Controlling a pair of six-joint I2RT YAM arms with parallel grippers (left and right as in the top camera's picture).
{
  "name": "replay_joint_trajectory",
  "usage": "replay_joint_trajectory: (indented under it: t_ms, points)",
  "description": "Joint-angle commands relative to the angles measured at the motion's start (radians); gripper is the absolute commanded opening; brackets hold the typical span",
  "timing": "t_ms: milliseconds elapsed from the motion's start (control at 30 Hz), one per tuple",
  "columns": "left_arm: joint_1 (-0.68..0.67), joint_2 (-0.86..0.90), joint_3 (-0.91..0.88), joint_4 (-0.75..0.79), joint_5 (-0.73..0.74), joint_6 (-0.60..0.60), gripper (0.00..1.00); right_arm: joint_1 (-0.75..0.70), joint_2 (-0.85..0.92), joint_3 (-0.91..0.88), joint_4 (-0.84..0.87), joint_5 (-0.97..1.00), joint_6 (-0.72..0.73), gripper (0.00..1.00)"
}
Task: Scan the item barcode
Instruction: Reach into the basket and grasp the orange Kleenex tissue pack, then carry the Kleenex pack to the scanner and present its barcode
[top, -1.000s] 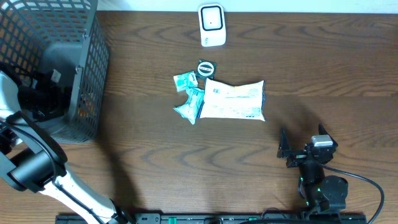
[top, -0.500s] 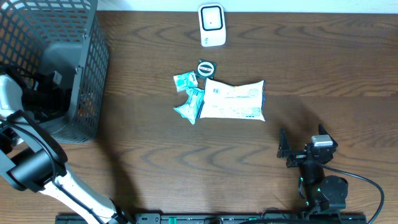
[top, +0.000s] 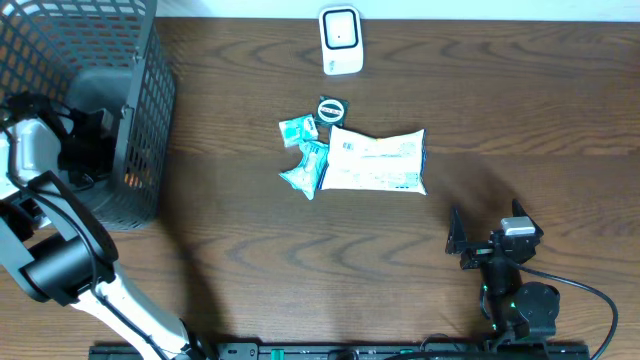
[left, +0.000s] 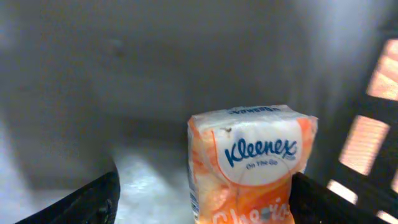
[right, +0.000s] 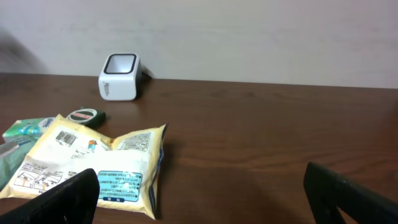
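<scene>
My left gripper should next grab the Kleenex tissue pack across its side edges, keeping its broad sides uncovered for scanning the barcode.
An orange-and-white Kleenex tissue pack stands on the floor of the grey mesh basket. My left gripper reaches down into the basket and is open around the pack. Its right finger is against the pack's right edge, and its left finger is well apart from it. In the overhead view the pack is hidden by the arm and the mesh. The white barcode scanner stands at the far edge of the table. My right gripper rests open near the front edge, holding nothing.
A pale yellow packet lies mid-table. Two teal packets lie at its left. A round dark tin sits just behind them. The basket fills the far left corner.
My left arm has shifted a little toward the far side inside the basket. The right arm and the items on the table have not moved.
</scene>
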Motion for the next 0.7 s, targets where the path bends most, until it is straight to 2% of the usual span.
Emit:
replay_joint_trajectory:
  t_ms: [0,67,167,200,233,300,467,667]
  points:
    - [0.005,0.032,-0.045,0.006,-0.128,-0.055,0.8,-0.003,-0.005,-0.002,-0.003,0.004,-0.007,0.99]
    - [0.005,0.032,-0.045,0.01,-0.129,-0.055,0.66,-0.003,-0.005,-0.002,-0.003,0.004,-0.007,0.99]
    - [0.005,0.032,-0.045,0.011,-0.128,-0.056,0.58,-0.003,-0.005,-0.002,-0.003,0.004,-0.007,0.99]
    - [0.005,0.031,-0.044,0.009,-0.129,-0.056,0.52,-0.003,-0.005,-0.002,-0.003,0.004,-0.007,0.99]
    - [0.005,0.031,-0.042,0.008,-0.129,-0.056,0.42,-0.003,-0.005,-0.002,-0.003,0.004,-0.007,0.99]
    - [0.005,0.029,-0.032,0.004,-0.129,-0.073,0.09,-0.003,-0.005,-0.002,-0.003,0.004,-0.007,0.99]
    - [0.005,-0.019,0.048,0.005,-0.128,-0.256,0.07,-0.003,-0.005,-0.002,-0.003,0.004,-0.007,0.99]
    - [0.005,-0.159,0.155,0.025,-0.124,-0.443,0.07,-0.003,-0.005,-0.002,-0.003,0.004,-0.007,0.99]
